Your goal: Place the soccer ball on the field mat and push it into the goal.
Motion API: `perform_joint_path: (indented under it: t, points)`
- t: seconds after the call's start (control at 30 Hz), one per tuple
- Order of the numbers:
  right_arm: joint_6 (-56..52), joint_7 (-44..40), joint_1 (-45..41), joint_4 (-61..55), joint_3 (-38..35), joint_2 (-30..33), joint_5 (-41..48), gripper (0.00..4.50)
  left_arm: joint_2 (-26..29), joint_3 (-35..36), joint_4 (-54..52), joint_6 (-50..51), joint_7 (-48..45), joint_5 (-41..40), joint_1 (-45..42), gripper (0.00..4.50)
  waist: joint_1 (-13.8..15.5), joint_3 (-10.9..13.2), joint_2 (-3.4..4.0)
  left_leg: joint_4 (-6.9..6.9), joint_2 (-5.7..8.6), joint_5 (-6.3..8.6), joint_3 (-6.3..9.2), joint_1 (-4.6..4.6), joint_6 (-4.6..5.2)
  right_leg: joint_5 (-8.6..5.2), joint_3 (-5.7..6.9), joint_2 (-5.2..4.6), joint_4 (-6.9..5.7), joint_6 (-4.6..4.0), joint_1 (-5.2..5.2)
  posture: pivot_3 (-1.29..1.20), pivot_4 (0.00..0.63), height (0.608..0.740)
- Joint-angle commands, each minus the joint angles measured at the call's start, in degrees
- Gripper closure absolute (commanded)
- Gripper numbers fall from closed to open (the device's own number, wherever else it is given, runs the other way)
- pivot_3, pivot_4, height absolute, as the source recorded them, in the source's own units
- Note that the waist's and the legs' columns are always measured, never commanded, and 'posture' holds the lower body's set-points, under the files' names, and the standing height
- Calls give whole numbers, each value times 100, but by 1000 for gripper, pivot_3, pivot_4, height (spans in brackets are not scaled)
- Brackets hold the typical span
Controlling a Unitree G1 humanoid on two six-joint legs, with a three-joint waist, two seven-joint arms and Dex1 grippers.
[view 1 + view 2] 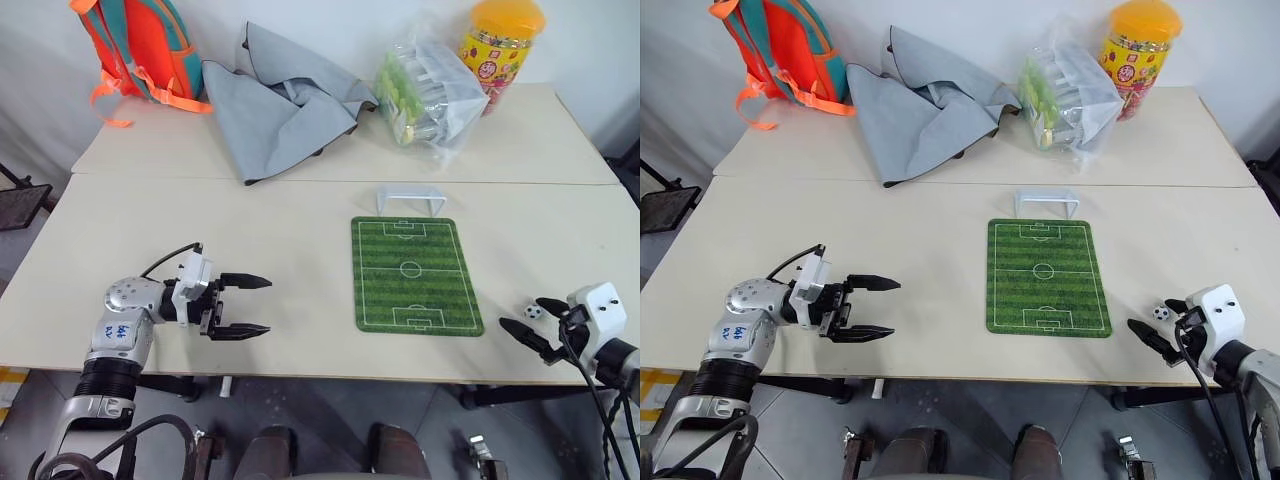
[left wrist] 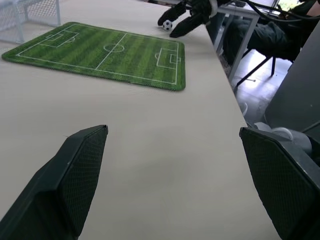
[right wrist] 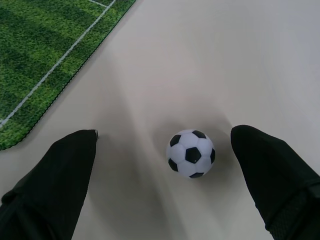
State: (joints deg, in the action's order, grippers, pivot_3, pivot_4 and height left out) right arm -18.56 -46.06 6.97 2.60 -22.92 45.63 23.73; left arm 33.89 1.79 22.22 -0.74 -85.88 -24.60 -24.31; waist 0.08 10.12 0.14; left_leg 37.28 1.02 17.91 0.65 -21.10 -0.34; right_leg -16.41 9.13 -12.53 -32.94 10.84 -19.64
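Note:
My right gripper should close on the soccer ball (image 1: 533, 311) now. Its fingers are low on both sides of the ball, so they would hold the ball.
The soccer ball (image 1: 533, 311) (image 3: 191, 153) lies on the bare table just right of the field mat (image 1: 413, 274), near the table's front edge. My right gripper (image 1: 530, 319) stands open around it, one finger on each side, neither touching it. The white goal (image 1: 410, 200) stands at the mat's far end. On the left side of the table my left gripper (image 1: 257, 306) is open, empty and pointing toward the mat. The left wrist view shows the mat (image 2: 105, 53), the goal (image 2: 30, 15) and the ball (image 2: 168, 25) between my right fingers.
On the back table lie an orange backpack (image 1: 140, 45), a grey cloth (image 1: 280, 100), a clear bag of packets (image 1: 425, 90) and a yellow-lidded jar (image 1: 500, 45). The table's front edge (image 1: 400, 378) runs close under both grippers.

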Motion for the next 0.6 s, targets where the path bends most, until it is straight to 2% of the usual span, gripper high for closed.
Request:
perform_joint_path:
  t: [0.03, 0.23, 0.33, 0.37, 0.53, 0.6]
  points:
    - [-189, 59, -122, 288, -50, -129, 62, 569, 50, 104, -95, -73, -2, -44, -62, 0, -15, 0, -9, 3, 0, 0, 0, 1, 0, 1, 0, 0, 0, -1, 2, 0, 150, 740]
    - [161, -14, -89, 420, -200, -120, -9, 2515, 14, 81, 84, -202, -50, -14, -193, 0, -8, 1, -12, 15, -2, 0, 0, 0, 0, 6, -1, 1, -5, -6, 2, 0, 150, 740]
    - [170, -43, -37, 114, -338, -16, 81, 3529, -45, 55, 152, -279, -69, -18, -268, 0, 10, 2, -13, 14, -1, 0, 0, -2, 0, 6, -1, 0, -3, -6, 2, 0, 150, 740]
    - [151, -58, -32, -22, -365, 17, 111, 3649, -62, 48, 171, -300, -71, -18, -294, 0, 17, 2, -13, 15, -1, 0, 0, -4, 0, 6, -1, 0, -3, -6, 2, 0, 150, 740]
    - [-815, -91, -552, -1693, 0, 365, 577, 3647, -246, -66, 291, -437, -170, -8, -480, 0, -34, 12, 5, 15, -2, 0, -3, -6, 0, 6, -5, 0, -7, -7, -7, 0, 150, 740]
    - [-1177, -91, -951, -2124, 461, 461, 608, 3647, -329, -147, 349, -665, -248, 63, -460, 0, -38, 13, 3, 17, -11, -1, -6, -5, -2, 9, -5, 8, -8, -12, -8, 0, 150, 740]
